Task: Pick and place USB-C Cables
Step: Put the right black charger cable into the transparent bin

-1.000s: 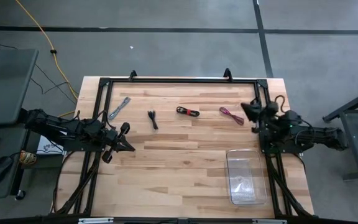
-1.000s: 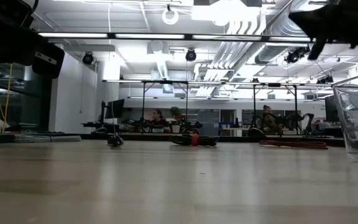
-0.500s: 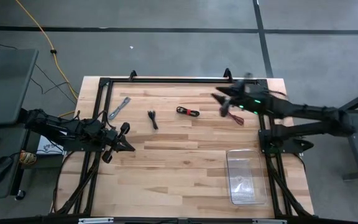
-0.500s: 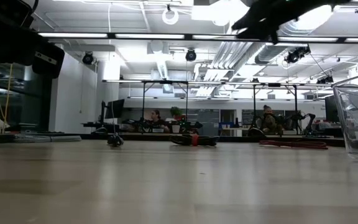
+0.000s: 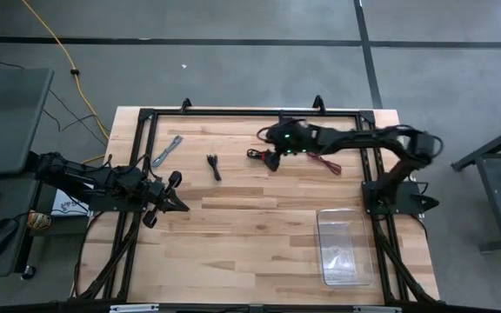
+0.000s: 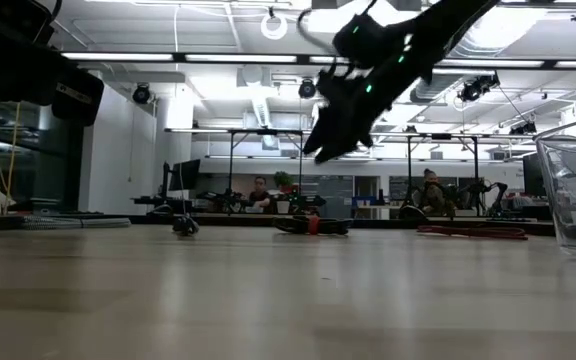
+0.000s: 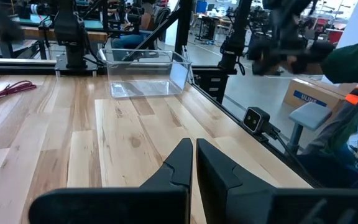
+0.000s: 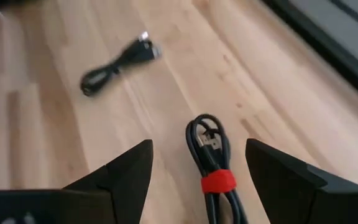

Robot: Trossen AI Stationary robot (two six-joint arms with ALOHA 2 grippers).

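The right gripper picks up the black-and-red USB-C cable by its red band [image 5: 256, 154] next, to move it into the clear container [image 5: 344, 247].
Several bundled USB-C cables lie in a row on the far half of the wooden table: silver-grey [image 5: 168, 149], black [image 5: 214, 167], black-and-red [image 5: 263, 156] and pinkish-red [image 5: 324, 162]. My right gripper [image 5: 273, 158] hangs open over the black-and-red cable [image 8: 213, 165]. Its fingers stand on either side of the cable's looped end and clear above it, as the low view shows [image 6: 328, 140]. The black cable [image 8: 117, 62] lies beyond it. My left gripper [image 5: 177, 203] waits shut near the table's left side, holding nothing [image 7: 193, 149].
A clear plastic container [image 5: 344, 248] stands at the near right of the table [image 5: 250, 243], with free wood between it and the cables. A black frame [image 5: 233, 113] runs along the table's far and side edges. A yellow cord [image 5: 55, 43] lies on the floor beyond.
My right arm has swung out from the table's right edge toward its left, passing over the pinkish-red cable. It has come down over the black-and-red cable. The cables have not moved.
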